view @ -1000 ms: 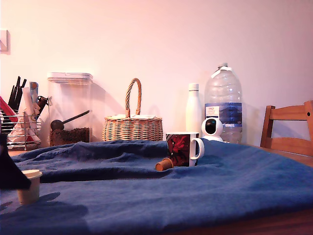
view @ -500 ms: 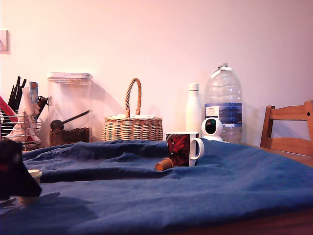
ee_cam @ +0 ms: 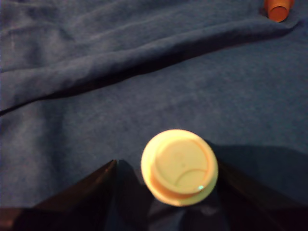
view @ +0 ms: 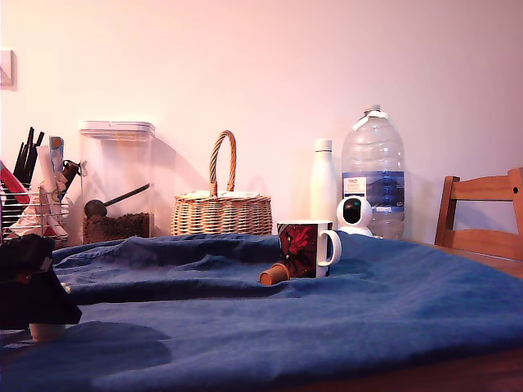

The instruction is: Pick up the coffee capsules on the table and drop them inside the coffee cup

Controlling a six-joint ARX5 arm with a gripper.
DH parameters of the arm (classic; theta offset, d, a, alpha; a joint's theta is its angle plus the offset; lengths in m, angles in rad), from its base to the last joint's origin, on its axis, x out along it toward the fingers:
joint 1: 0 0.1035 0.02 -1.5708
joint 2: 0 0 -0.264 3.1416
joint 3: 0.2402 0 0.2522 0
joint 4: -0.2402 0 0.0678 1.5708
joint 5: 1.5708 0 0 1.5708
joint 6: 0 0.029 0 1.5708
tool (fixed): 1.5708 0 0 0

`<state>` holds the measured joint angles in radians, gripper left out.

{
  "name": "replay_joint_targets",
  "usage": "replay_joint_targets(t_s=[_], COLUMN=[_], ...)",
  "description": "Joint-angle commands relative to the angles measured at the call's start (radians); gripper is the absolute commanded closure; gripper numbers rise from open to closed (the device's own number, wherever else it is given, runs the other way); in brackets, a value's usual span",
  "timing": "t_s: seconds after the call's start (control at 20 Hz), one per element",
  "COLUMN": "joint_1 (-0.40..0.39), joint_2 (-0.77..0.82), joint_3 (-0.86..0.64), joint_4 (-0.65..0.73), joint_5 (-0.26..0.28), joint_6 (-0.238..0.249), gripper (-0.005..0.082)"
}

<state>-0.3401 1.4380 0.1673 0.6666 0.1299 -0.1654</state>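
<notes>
I will take the cream-beige capsule by its round body (view: 46, 331) with my gripper next, so that I can drop it inside the coffee cup (view: 304, 249).
The cream-beige coffee capsule (ee_cam: 179, 166) stands upright on the blue cloth of the table (view: 368, 310). My gripper (ee_cam: 167, 164) is open, with one dark finger (ee_cam: 77, 197) on each side of the capsule. At the exterior view's far left the gripper (view: 33, 294) hides most of that capsule, and only its base (view: 46, 331) shows. The orange-brown capsule (view: 274, 274) lies on its side against the coffee cup (view: 304, 249), a red and black mug with a white handle, at mid table. The same capsule shows at the wrist view's edge (ee_cam: 278, 8).
Along the back stand a utensil rack (view: 33, 196), a clear container (view: 116, 184) with a scoop, a wicker basket (view: 221, 208), a white bottle (view: 324, 184), a small white camera (view: 354, 214) and a large water bottle (view: 373, 171). A wooden chair (view: 482, 216) is at the exterior view's right.
My gripper has come down and moved toward the exterior view's right over the cream-beige capsule, which now is mostly hidden behind it. The cup and the orange-brown capsule have not moved.
</notes>
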Motion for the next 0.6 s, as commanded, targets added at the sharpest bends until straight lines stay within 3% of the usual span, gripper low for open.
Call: replay_joint_targets(t_s=[0.0, 0.15, 0.4, 0.55], joint_1=[-0.003, -0.003, -0.003, -0.003], joint_2=[0.009, 0.009, 0.008, 0.006], joint_3=[0.002, 0.002, 0.002, 0.002], joint_4=[0.011, 0.011, 0.013, 0.016], joint_5=[0.000, 0.000, 0.001, 0.033], joint_6=[0.008, 0.008, 0.008, 0.008], gripper=[0.0326, 0.0563, 0.0585, 0.0585])
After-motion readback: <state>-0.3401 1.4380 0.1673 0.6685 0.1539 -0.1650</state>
